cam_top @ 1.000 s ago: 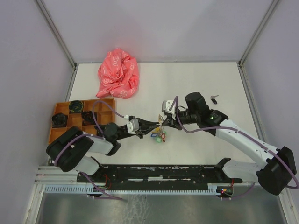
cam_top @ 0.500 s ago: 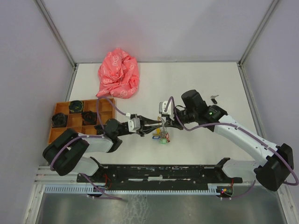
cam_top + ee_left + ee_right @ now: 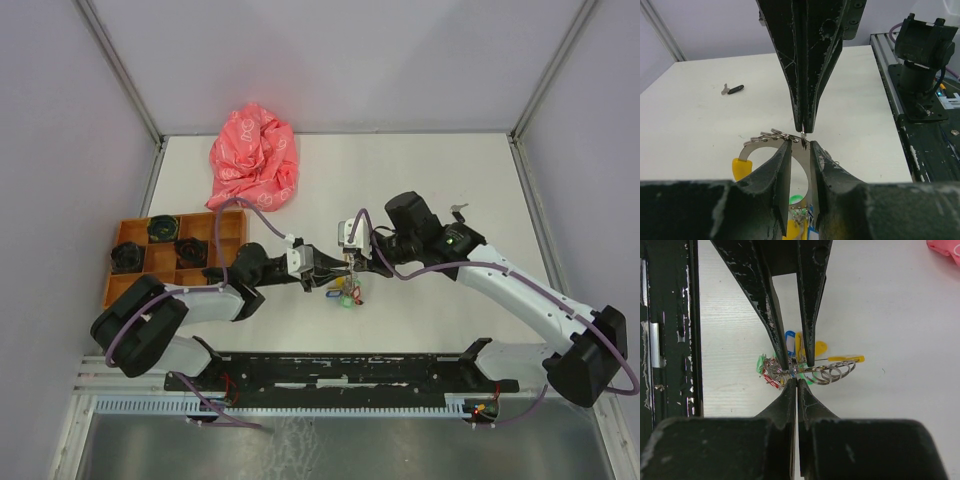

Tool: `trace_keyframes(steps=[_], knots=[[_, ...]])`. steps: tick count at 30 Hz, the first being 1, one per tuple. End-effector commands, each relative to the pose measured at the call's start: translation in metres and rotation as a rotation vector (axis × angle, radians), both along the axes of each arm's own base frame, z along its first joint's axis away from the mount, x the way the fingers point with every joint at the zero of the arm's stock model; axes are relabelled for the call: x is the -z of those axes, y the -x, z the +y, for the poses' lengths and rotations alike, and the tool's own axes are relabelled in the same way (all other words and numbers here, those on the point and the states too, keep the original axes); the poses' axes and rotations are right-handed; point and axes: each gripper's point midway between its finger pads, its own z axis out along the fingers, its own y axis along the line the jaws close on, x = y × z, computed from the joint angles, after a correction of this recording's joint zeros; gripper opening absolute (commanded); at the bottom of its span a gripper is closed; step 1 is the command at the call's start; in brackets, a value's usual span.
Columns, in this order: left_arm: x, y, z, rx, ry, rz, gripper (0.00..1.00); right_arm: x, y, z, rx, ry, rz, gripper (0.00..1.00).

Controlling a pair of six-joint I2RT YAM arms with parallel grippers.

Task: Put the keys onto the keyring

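Note:
The small ring's lower end reaches between and below the left gripper's open fingers, so the left gripper should close on the ring now.
The keyring is a bundle of silver rings on a curved metal strip with coloured tags, hanging just above the table. My right gripper is shut on one small ring of it, and comes down from the top in the left wrist view. My left gripper faces it tip to tip, open, its fingers straddling that ring. One of the keys, black-headed, lies alone on the table behind the right arm. Something red shows in the bundle; I cannot tell what.
A crumpled pink bag lies at the back left. An orange compartment tray with black round parts stands at the left, beside the left arm. A black rail runs along the near edge.
The left gripper has moved right, up to the right gripper's tips, and its jaws have widened a little. The right gripper and the keyring have shifted slightly left.

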Motion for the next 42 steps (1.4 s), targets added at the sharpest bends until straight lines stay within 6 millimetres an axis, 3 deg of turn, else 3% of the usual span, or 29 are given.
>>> trace_keyframes(steps=[1, 20, 26, 30, 33, 35, 39, 42], knots=[[-0.014, -0.009, -0.001, -0.020, -0.010, -0.073, 0.27, -0.029, -0.009, 0.011, -0.022, -0.053, -0.080, 0.01], [-0.023, -0.002, -0.004, 0.005, 0.014, -0.088, 0.23, -0.024, -0.007, 0.016, -0.045, 0.015, -0.096, 0.01], [-0.018, -0.006, -0.005, -0.011, -0.002, -0.073, 0.12, -0.022, -0.008, 0.017, -0.049, 0.037, -0.101, 0.01], [-0.017, -0.006, -0.004, -0.015, -0.012, -0.073, 0.11, -0.018, -0.009, 0.016, -0.045, 0.060, -0.106, 0.01], [-0.016, -0.007, -0.003, -0.021, -0.022, -0.086, 0.03, -0.015, -0.010, 0.014, -0.041, 0.088, -0.104, 0.01], [-0.014, -0.009, -0.001, -0.039, -0.030, -0.100, 0.03, -0.017, -0.012, 0.014, -0.026, 0.085, -0.104, 0.04], [-0.008, -0.012, 0.006, -0.090, -0.038, -0.135, 0.03, -0.028, -0.018, 0.011, 0.061, 0.041, -0.126, 0.25], [-0.005, -0.012, 0.010, -0.104, -0.045, -0.155, 0.03, -0.035, -0.019, 0.008, 0.102, 0.008, -0.136, 0.32]])
